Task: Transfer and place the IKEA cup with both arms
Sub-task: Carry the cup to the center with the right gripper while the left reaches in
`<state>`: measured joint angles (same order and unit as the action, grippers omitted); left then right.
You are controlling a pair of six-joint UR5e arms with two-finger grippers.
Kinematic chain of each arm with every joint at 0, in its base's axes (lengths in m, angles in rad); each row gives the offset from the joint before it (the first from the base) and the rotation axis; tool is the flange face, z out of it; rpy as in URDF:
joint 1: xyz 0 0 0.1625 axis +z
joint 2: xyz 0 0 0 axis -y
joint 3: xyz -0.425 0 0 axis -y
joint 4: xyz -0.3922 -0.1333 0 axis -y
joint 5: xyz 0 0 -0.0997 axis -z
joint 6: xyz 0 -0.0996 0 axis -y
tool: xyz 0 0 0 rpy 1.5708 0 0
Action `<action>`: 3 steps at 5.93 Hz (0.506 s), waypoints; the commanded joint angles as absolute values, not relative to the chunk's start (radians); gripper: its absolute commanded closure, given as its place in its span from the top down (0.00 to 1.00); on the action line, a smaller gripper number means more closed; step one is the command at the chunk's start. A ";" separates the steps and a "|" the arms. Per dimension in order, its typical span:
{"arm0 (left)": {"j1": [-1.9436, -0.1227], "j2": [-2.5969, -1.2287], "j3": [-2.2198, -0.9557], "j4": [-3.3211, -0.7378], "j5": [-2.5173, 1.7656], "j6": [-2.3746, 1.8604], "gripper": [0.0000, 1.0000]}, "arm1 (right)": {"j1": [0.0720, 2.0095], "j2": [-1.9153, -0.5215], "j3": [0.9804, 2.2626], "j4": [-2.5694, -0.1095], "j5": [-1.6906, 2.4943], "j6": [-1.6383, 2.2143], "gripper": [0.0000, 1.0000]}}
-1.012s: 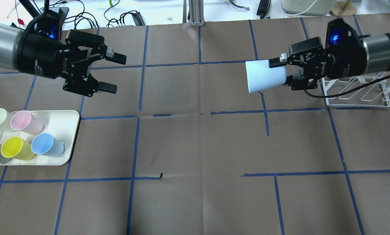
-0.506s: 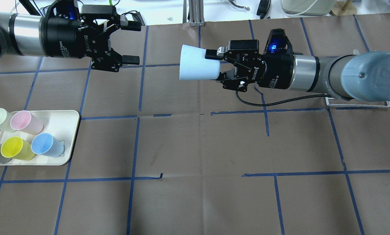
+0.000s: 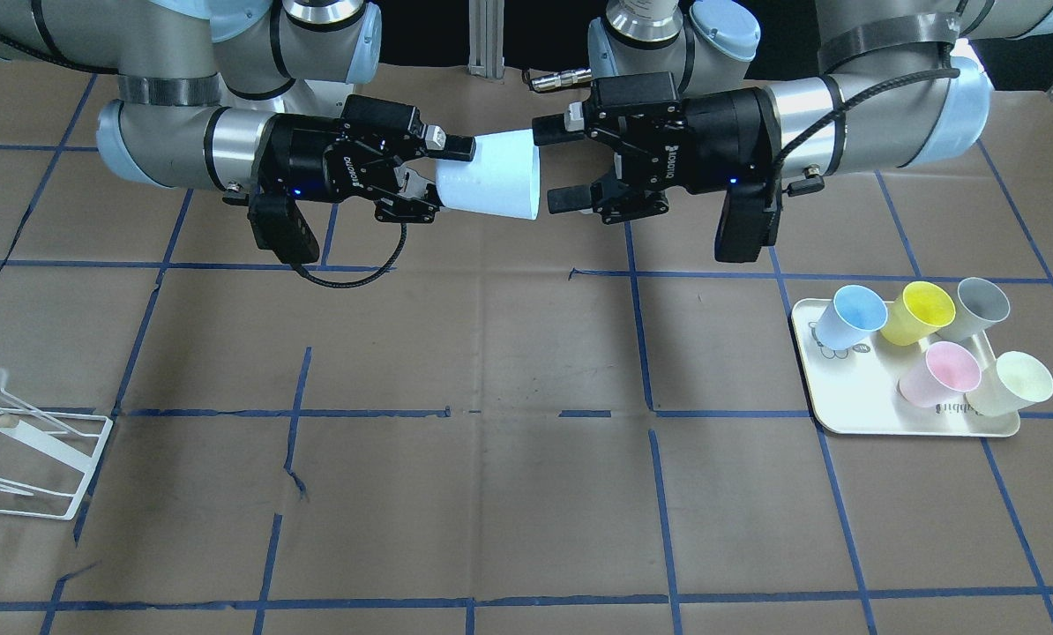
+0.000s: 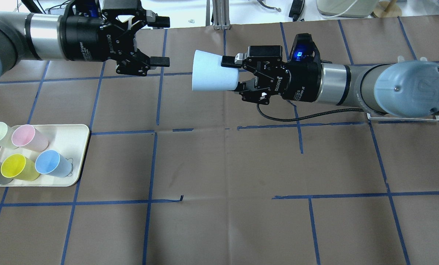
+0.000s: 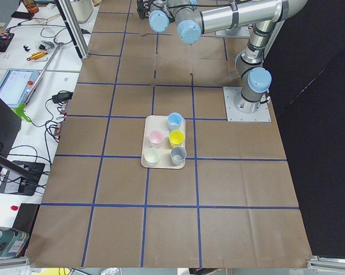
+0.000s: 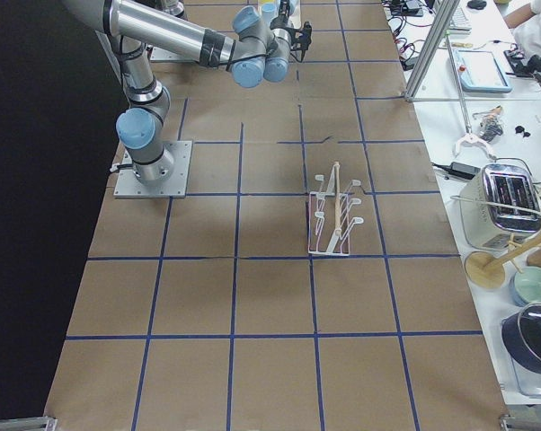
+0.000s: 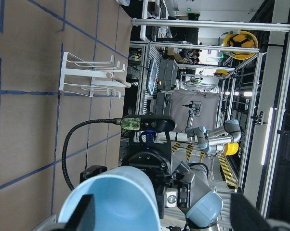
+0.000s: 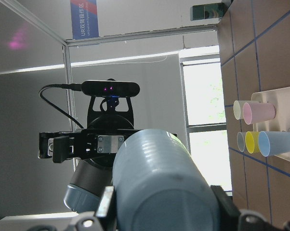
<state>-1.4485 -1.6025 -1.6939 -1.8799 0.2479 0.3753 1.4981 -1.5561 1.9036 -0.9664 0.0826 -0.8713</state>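
I should grab the blue cup by its open rim [image 3: 535,175] with my left gripper next, because my right gripper's fingers already cover the cup's base end.
My right gripper [image 4: 232,74] is shut on the base end of the light-blue IKEA cup [image 4: 213,75] and holds it on its side above the table, rim toward my left arm. In the front view the cup [image 3: 491,182] sits between the right gripper [image 3: 443,179] and the left gripper [image 3: 555,165]. My left gripper [image 4: 161,41] is open and empty, facing the rim, a short gap away. The left wrist view shows the cup's open mouth [image 7: 111,197] between the fingers [image 7: 85,214]. The right wrist view shows the cup's wall [image 8: 164,187].
A cream tray [image 4: 67,137] at the table's left holds the other blue cup [image 4: 52,163] with yellow [image 4: 19,166], pink [image 4: 29,137], pale green and grey cups. A white wire rack [image 3: 24,445] stands at the table's right, mostly hidden behind my right arm overhead.
My right gripper has carried the cup leftward toward the table's middle. My left gripper has moved right and farther back. The gap between them has narrowed.
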 commanded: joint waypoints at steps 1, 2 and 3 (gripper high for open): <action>-1.470 -1.591 -1.697 -1.881 0.261 0.377 0.79 | 1.499 -1.555 1.904 -0.966 0.083 -0.871 0.44; -1.468 -1.583 -1.700 -1.887 0.277 0.371 0.73 | 1.499 -1.554 1.902 -0.968 0.083 -0.871 0.44; -1.468 -1.589 -1.697 -1.878 0.328 0.371 0.53 | 1.499 -1.554 1.902 -0.968 0.084 -0.871 0.44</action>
